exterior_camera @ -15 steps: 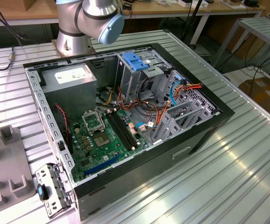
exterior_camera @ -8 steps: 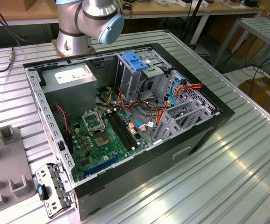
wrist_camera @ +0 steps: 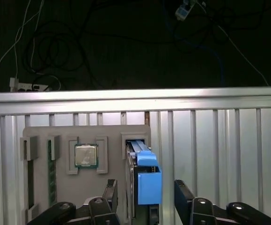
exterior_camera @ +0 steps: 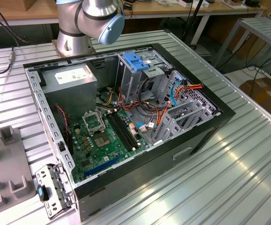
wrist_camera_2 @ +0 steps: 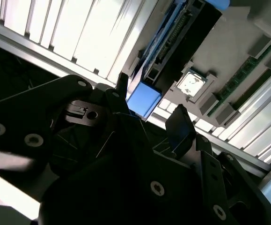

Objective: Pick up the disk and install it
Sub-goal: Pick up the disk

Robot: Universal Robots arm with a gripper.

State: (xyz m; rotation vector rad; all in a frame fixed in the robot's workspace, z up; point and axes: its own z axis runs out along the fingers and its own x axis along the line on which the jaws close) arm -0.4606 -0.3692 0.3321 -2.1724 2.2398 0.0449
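The disk needs to be installed in the computer case's drive cage, so my gripper needs to grab the disk's blue end (wrist_camera: 149, 188) next.
The disk (wrist_camera: 143, 174) stands on edge in a slot of a grey fixture plate (wrist_camera: 79, 190), its blue side rail end facing the camera. In the second wrist view the same disk (wrist_camera_2: 144, 99) shows its blue end and connector edge. My gripper (wrist_camera: 147, 199) is open, with one black finger (wrist_camera: 110, 196) on each side of the disk's blue end and a small gap to each. The second wrist view also shows my gripper (wrist_camera_2: 150, 105) straddling that end.
A processor chip (wrist_camera: 86, 155) and a memory stick (wrist_camera: 51, 168) lie in other pockets of the fixture. The ribbed aluminium table (wrist_camera: 219, 154) ends just beyond it. In the exterior view an open computer case (exterior_camera: 205, 136) holds a drive cage with a blue latch (exterior_camera: 137, 63).
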